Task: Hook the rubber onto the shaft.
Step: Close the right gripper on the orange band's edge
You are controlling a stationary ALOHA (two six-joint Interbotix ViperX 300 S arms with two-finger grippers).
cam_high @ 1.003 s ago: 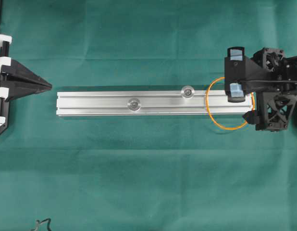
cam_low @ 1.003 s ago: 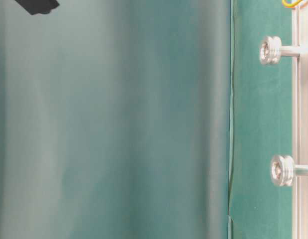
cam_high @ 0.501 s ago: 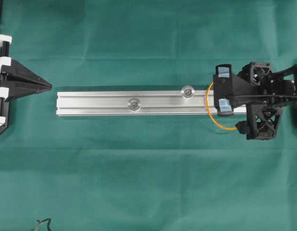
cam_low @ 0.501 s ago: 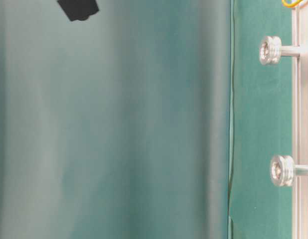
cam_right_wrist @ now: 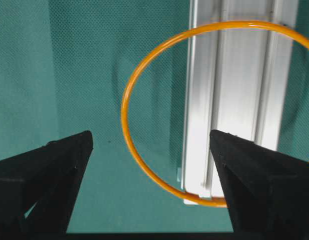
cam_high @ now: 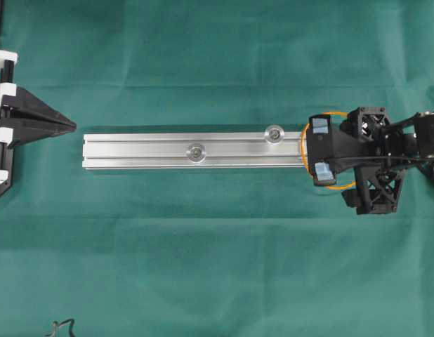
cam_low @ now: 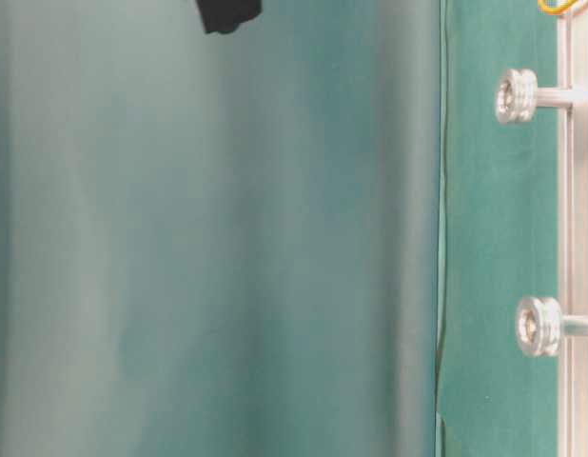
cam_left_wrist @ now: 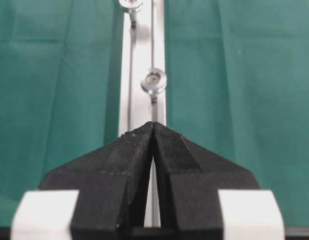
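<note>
The orange loop needs to be hooked onto the shaft, so next my right gripper needs to take hold of the loop by its curve on the cloth.
The rubber point(cam_high: 303, 145) is a thin orange loop lying across the right end of the silver rail point(cam_high: 147, 150). Part of it rests on the rail and part on the cloth. Two shafts point(cam_high: 274, 133) point(cam_high: 196, 152) stand up from the rail, and the loop touches neither. My right gripper point(cam_high: 320, 148) hovers open over the loop, one finger over the cloth and the other over the rail end. In the right wrist view the rubber point(cam_right_wrist: 127, 100) curves between my open fingers point(cam_right_wrist: 54, 170), nothing gripped. My left gripper point(cam_high: 62, 126) rests shut and empty off the rail's left end, aimed along the rail point(cam_left_wrist: 142, 75).
Green cloth point(cam_high: 217, 253) covers the table all round the rail. The table-level view shows both shafts point(cam_low: 516, 95) point(cam_low: 539, 326) side-on, a bit of the rubber point(cam_low: 556, 8) at the top right, and a black part of the right gripper point(cam_low: 227, 13) at the top.
My right gripper has moved left over the rail end and the rubber, staying open. The left gripper and the rubber have not moved.
</note>
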